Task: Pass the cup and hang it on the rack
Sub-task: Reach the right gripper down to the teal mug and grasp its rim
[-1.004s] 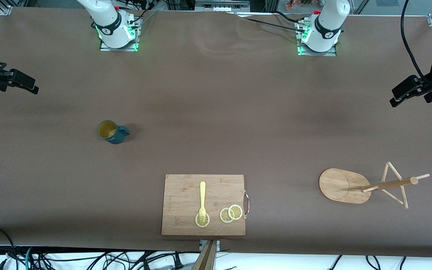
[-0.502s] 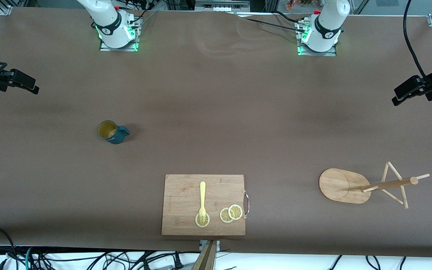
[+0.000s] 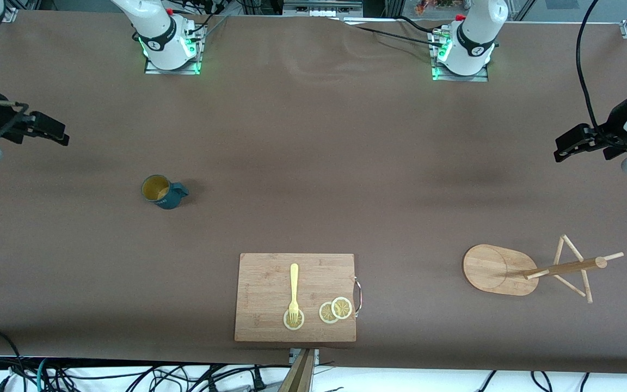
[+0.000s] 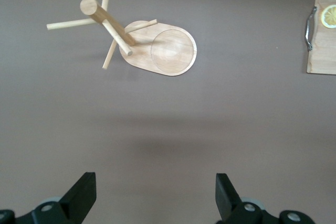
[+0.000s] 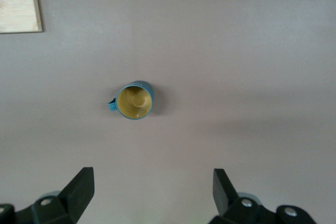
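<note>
I should grip the cup with my right gripper next, by the rim (image 3: 146,185) opposite the handle, so that the cup's handle stays free for hanging.
The cup (image 3: 162,191), dark teal with a yellow inside, stands upright on the brown table toward the right arm's end. It also shows in the right wrist view (image 5: 135,102). My right gripper (image 3: 55,132) hangs open and empty above the table edge at that end, apart from the cup; it shows in its own view (image 5: 152,192). The bamboo rack (image 3: 498,269) stands toward the left arm's end, and shows in the left wrist view (image 4: 163,51). My left gripper (image 3: 564,148) is open and empty above the table, farther from the camera than the rack; it shows in its own view (image 4: 156,198).
A rectangular wooden cutting board (image 3: 270,272) lies near the table's front edge, between cup and rack. On it are a yellow fork (image 3: 293,288) and lemon slices (image 3: 335,310). Its edge shows in both wrist views (image 4: 323,30) (image 5: 18,1).
Both grippers have moved a little inward from the table's ends. The cup and the rack have not moved.
</note>
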`<state>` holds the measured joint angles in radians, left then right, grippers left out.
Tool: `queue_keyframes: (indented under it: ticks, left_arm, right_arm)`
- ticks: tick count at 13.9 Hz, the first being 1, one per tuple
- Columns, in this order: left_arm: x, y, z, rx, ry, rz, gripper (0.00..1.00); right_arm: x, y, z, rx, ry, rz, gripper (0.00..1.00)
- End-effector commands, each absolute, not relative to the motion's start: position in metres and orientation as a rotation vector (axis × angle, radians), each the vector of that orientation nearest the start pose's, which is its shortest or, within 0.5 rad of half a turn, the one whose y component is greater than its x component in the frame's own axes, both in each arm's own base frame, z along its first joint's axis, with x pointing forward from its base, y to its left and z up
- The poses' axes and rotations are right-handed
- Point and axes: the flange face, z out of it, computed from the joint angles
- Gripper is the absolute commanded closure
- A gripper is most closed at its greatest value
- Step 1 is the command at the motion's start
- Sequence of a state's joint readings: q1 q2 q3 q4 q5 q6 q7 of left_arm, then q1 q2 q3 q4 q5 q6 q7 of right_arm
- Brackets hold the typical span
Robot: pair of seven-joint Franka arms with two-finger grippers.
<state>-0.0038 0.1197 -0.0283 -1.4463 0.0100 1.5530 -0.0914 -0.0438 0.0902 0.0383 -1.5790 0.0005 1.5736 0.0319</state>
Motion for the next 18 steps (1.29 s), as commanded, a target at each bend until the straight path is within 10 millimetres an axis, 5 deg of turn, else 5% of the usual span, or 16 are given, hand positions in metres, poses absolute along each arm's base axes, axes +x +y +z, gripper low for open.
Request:
queue_keyframes:
  ticks: [1,3,5,8,18]
  left_arm:
    - [0.583,-0.019,0.621,-3.152,-0.026,0.063,0.0]
    - [0.586,-0.022,0.616,-3.141,-0.012,0.075,0.0]
    - [0.595,-0.017,0.604,-3.155,-0.024,0.088,0.0]
    - [0.601,-0.016,0.596,-3.154,-0.005,0.093,0.0]
    - [0.602,-0.006,0.592,-3.157,-0.041,0.102,0.0]
  right_arm:
    - [0.608,-0.004,0.523,-3.124,0.047,0.225,0.0]
    - [0.62,-0.003,0.464,-3.098,0.045,0.393,0.0]
    - [0.628,0.018,0.42,-3.088,-0.004,0.499,0.0]
    - [0.64,0.045,0.366,-3.111,-0.051,0.455,0.0]
    - [0.558,0.039,0.282,-3.137,-0.075,0.186,0.0]
